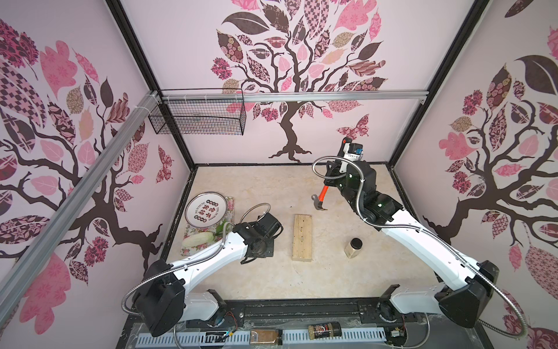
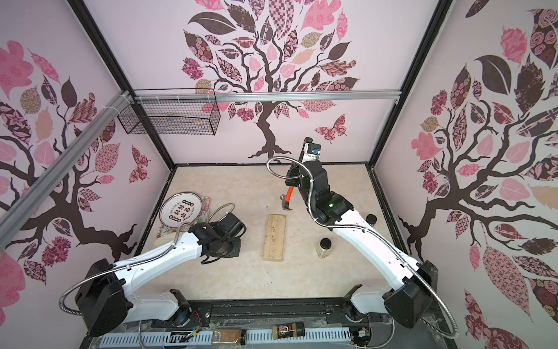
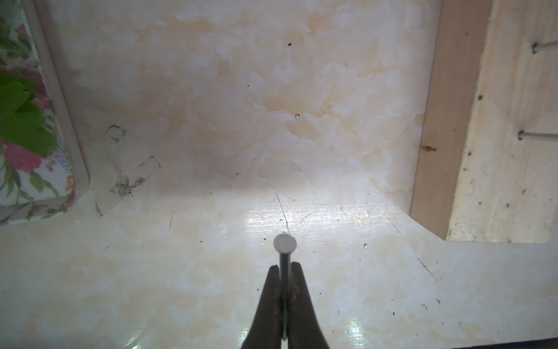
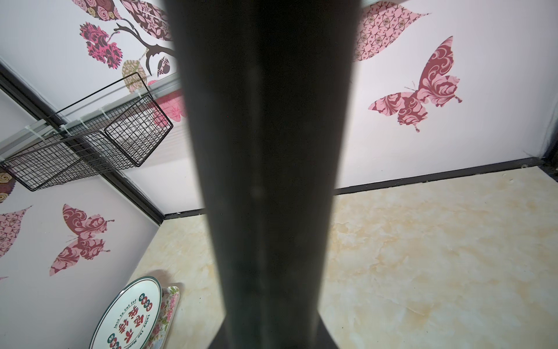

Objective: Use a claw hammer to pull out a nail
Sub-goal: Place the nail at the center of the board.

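The nail in my gripper's fingers hangs well above the tabletop, so it is too early to release. The nail comes down, before my left gripper releases it.
The claw hammer (image 1: 319, 201) hangs head-down over the table, a little past the far end of the pale wooden block (image 1: 302, 237). Its steel head and orange neck (image 2: 290, 191) show in both top views. My right gripper (image 1: 332, 176) is shut on its black handle (image 4: 265, 181), which fills the middle of the right wrist view. To the left of the block, just above the tabletop, my left gripper (image 3: 285, 267) is shut on a loose nail (image 3: 285, 244). Two more nails (image 3: 537, 136) stick out of the block's top face.
A printed plate (image 1: 206, 210) and a floral tray (image 3: 75, 169) with a pale vegetable (image 1: 194, 240) sit left of the left arm. A black-lidded jar (image 1: 354, 247) stands right of the block. A wire basket (image 1: 199, 116) hangs on the back wall. Two bottles (image 1: 324, 330) lie at the front.
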Tool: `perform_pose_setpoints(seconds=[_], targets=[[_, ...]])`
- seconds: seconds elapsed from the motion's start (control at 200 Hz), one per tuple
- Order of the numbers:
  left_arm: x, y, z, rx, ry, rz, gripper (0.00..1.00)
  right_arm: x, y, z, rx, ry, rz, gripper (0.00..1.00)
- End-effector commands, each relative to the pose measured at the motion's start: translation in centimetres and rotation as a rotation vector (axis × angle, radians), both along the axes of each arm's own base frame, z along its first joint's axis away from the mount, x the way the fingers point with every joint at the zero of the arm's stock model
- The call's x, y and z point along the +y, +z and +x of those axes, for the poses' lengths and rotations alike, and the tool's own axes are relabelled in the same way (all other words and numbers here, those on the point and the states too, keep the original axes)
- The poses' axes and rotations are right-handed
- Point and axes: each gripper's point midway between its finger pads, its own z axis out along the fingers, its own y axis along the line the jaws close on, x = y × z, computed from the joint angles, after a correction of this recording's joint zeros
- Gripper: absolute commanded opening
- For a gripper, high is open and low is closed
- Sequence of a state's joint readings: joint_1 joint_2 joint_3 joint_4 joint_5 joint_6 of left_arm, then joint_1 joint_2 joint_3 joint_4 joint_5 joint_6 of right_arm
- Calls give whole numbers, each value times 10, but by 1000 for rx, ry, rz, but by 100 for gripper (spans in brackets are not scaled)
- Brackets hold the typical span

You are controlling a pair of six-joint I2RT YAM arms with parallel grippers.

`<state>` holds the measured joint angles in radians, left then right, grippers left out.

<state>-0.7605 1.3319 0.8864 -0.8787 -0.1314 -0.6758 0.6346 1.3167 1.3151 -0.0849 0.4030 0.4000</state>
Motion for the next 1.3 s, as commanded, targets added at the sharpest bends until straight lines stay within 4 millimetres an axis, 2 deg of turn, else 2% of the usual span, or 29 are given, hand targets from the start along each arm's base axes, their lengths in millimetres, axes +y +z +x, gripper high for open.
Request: perform_pose_setpoints(seconds=[0.0,0.29,0.59,0.805,1.171,1.296], targets=[[-1,-19,-5,41,36,-16,0,-8,58,-14,-142,9,108,8],[6,-38,-11,87,45,31,0,-8,52,-14,-132,10,104,8],[2,-54,-17,134,71,18,0,-9,50,-14,-131,5,99,9],[-1,-65,-29,171,116,-27,0,-13,48,-15,-133,-8,92,9],[0,-70,-48,202,122,33,2,-14,44,-15,-132,-13,79,10],[2,-74,-49,203,140,35,3,-18,44,-15,-135,-21,80,10]])
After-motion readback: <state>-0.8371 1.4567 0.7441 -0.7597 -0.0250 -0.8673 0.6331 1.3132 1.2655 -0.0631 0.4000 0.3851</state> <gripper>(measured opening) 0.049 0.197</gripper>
